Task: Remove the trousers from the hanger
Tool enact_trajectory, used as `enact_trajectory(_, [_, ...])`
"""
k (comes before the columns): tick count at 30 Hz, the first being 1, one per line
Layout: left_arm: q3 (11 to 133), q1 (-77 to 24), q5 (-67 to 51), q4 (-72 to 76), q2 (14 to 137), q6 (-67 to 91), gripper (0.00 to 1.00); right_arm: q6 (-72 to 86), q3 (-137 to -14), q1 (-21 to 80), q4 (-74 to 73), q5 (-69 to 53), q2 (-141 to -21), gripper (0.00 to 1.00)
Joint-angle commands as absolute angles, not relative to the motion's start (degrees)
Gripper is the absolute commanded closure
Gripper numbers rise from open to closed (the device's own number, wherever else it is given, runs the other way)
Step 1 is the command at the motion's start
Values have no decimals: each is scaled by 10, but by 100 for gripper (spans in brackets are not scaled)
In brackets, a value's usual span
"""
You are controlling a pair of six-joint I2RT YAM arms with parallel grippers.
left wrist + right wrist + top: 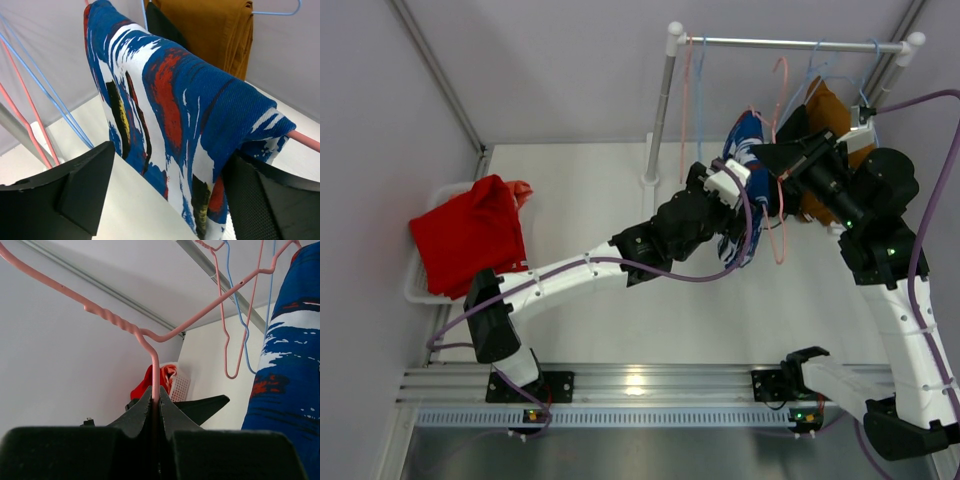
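The patterned trousers [170, 100] are on the hanger. My left gripper should next grab them by the cloth hanging below the pink wire [191, 172] to slide them off.
Blue-and-white patterned trousers [170, 100] hang over a pink hanger [150, 355], also seen in the top view [750, 135]. My left gripper [165, 200] is open, one finger [75, 185] on each side of the cloth's lower part, the right one close against it. My right gripper [156, 405] is shut on the pink hanger's wire below its twisted neck and sits beside the trousers in the top view [768, 155]. Brown trousers [210, 30] and black trousers [160, 22] hang behind. Plain red trousers [470, 235] and an orange-red pair [520, 190] lie in the basket.
A white basket [420, 290] stands at the table's left edge. The rack's rail [790, 43] and post [660, 110] stand at the back. Empty pink [225, 340] and blue [240, 340] hangers hang on the rail. Grey walls close in on both sides.
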State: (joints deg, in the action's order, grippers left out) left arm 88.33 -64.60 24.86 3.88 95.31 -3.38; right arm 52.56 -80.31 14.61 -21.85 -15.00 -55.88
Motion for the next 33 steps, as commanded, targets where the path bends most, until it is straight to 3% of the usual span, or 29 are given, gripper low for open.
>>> enact_trajectory(1, [877, -640, 222, 56, 934, -34, 11, 527, -826, 159, -94, -171, -533, 100])
enact_trajectory(6, [889, -640, 208, 58, 945, -36, 8, 533, -827, 158, -87, -184, -536, 100])
enact_trajectory(9, [907, -639, 218, 56, 959, -41, 13, 537, -826, 161, -82, -192, -535, 100])
enact_trajectory(12, [923, -636, 228, 49, 972, -46, 33, 527, -824, 160, -82, -198, -533, 100])
enact_trajectory(15, [924, -627, 211, 48, 971, -41, 60, 518, -819, 160, -84, -200, -526, 100])
enact_trajectory(16, [923, -622, 201, 47, 967, -40, 76, 515, -819, 161, -85, -200, -523, 100])
enact_trajectory(19, [912, -609, 148, 54, 941, -28, 100, 494, -817, 160, -102, -186, -515, 100])
enact_trajectory(33, [989, -609, 105, 46, 885, -59, 100, 417, -755, 148, -170, -94, -496, 100])
